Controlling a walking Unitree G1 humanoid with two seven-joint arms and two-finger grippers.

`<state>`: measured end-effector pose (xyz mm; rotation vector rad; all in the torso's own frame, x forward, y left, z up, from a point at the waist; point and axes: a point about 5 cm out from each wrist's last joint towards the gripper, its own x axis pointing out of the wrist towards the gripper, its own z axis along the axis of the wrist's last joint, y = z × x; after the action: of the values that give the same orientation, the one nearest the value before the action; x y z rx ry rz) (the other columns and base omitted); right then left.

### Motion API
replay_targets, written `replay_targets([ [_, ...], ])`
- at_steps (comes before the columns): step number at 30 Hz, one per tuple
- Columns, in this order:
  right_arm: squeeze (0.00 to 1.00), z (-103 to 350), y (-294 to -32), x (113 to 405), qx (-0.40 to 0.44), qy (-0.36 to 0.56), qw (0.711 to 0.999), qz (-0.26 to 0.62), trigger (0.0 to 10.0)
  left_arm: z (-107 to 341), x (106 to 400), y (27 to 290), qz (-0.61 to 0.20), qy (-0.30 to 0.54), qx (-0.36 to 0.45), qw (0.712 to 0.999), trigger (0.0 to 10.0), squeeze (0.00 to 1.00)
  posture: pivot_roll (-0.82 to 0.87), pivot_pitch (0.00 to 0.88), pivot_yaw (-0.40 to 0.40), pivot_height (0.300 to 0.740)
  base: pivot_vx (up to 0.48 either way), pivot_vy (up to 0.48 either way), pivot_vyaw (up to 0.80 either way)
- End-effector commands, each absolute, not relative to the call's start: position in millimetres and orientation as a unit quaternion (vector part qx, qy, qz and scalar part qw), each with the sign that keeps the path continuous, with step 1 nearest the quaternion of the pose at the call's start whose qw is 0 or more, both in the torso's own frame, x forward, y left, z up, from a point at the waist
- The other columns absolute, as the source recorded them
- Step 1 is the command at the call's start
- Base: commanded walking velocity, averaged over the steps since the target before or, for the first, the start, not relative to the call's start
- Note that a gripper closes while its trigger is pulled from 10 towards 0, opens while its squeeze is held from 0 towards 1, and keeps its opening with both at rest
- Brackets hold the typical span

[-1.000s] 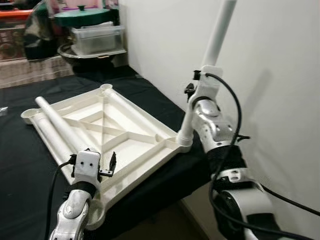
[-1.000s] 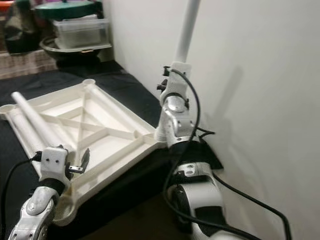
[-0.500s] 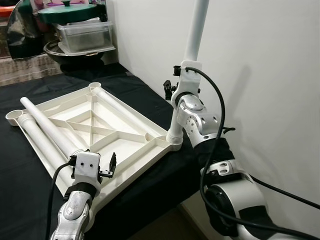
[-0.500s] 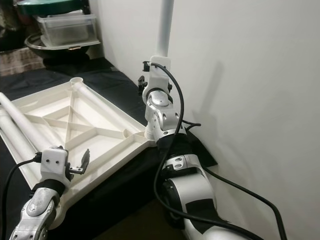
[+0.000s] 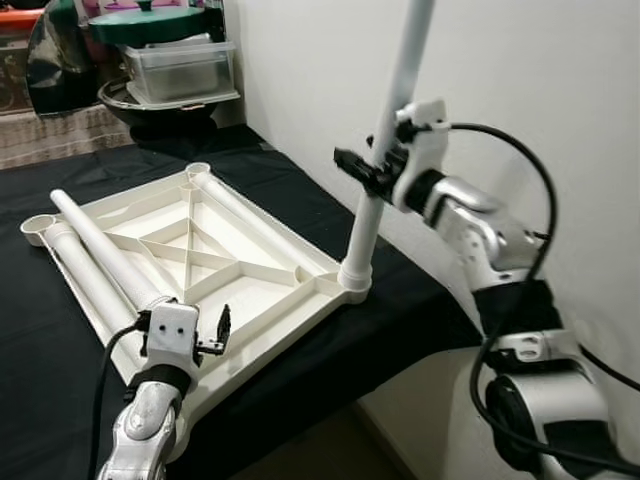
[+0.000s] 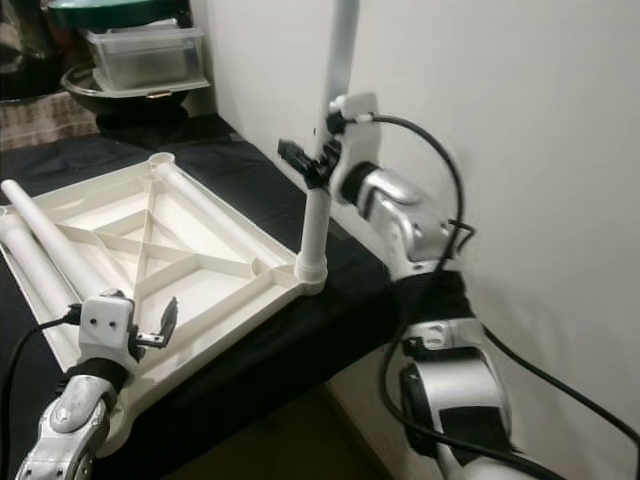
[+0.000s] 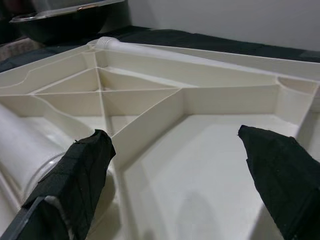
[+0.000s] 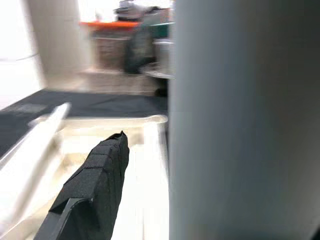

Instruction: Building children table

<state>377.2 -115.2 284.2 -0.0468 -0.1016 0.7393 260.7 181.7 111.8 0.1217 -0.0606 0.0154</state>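
Observation:
The leg stands tall with only its bottom end in the tabletop's corner socket [image 5: 355, 276], so the robot's right gripper next needs to grab the leg around its middle [image 5: 376, 178].
The white tabletop [image 5: 250, 275] lies upside down on a black cloth. One white leg [image 5: 365, 230] stands upright in its near-right corner socket. My right gripper [image 5: 362, 168] reaches in from the right, midway up this leg. Its fingers are open around the leg, and the right wrist view shows a gap between one finger [image 8: 92, 187] and the leg [image 8: 240, 120]. Two loose legs [image 5: 95, 240] lie along the tabletop's left side, and another leg [image 5: 245, 218] along its far-right edge. My left gripper [image 7: 175, 165] hangs open just above the tabletop's near-left rim.
A clear plastic box [image 5: 180, 70] under a green lid [image 5: 150, 22] and a dark bowl [image 5: 140, 105] stand at the back. A white wall [image 5: 540, 80] runs close along the right. The black table's edge [image 5: 400, 340] drops off just past the standing leg.
My right arm has swung out to the right, so its gripper now meets the leg from the side. The leg stays upright in its socket. The left gripper has not moved.

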Motion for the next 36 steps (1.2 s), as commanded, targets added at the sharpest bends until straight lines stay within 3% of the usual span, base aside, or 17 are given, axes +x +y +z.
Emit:
replay_targets([
  [1,0.0,269,-101,375,-0.039,-0.025,0.911,0.409,10.0,107,260,182,0.007,-0.021,0.063,0.998,10.0,0.0,0.0,0.0,-0.073,0.74,0.0,0.0,0.0],
  [2,0.0,261,-100,378,-0.046,-0.01,0.911,0.409,10.0,107,260,181,0.007,-0.021,0.063,0.998,10.0,0.0,0.0,0.0,-0.073,0.74,0.0,0.0,0.0],
  [3,0.0,256,-100,382,-0.052,0.001,0.911,0.408,8.4,108,260,181,0.007,-0.022,0.064,0.998,10.0,0.0,0.01,0.0,-0.074,0.74,0.0,0.0,0.0],
  [4,0.0,253,-101,386,-0.059,0.01,0.911,0.408,6.0,108,259,183,0.007,-0.022,0.065,0.998,10.0,0.0,0.02,0.0,-0.076,0.74,0.0,0.0,0.0],
  [6,0.0,252,-101,388,-0.062,0.013,0.91,0.409,6.0,108,259,183,0.008,-0.022,0.066,0.998,10.0,0.0,0.02,0.0,-0.076,0.74,0.0,0.0,0.0],
  [7,0.0,252,-103,390,-0.063,0.017,0.91,0.409,4.1,109,259,184,0.009,-0.022,0.066,0.998,10.0,0.0,0.02,0.0,-0.076,0.74,0.0,0.0,0.0],
  [8,0.0,250,-107,393,-0.068,0.027,0.912,0.403,0.0,109,259,185,0.01,-0.023,0.068,0.997,10.0,0.0,0.02,0.0,-0.078,0.74,0.0,0.0,0.0],
  [12,0.0,249,-110,396,-0.063,0.036,0.917,0.392,0.0,109,259,186,0.01,-0.023,0.068,0.997,10.0,0.0,0.02,0.0,-0.078,0.74,0.0,0.0,0.0],
  [14,0.0,244,-120,402,-0.049,0.06,0.935,0.346,0.0,108,259,183,0.008,-0.023,0.066,0.997,10.0,0.0,0.02,0.0,-0.075,0.74,0.0,0.0,0.0],
  [24,0.0,232,-125,409,-0.037,0.083,0.948,0.306,0.0,108,259,183,0.005,-0.022,0.067,0.998,10.0,0.0,0.02,0.0,-0.072,0.74,0.0,0.0,0.0],
  [36,0.0,206,-105,405,-0.03,0.138,0.933,0.331,0.0,107,258,182,0.002,-0.019,0.066,0.998,10.0,0.0,0.03,0.0,-0.076,0.74,0.0,0.0,0.0],
])
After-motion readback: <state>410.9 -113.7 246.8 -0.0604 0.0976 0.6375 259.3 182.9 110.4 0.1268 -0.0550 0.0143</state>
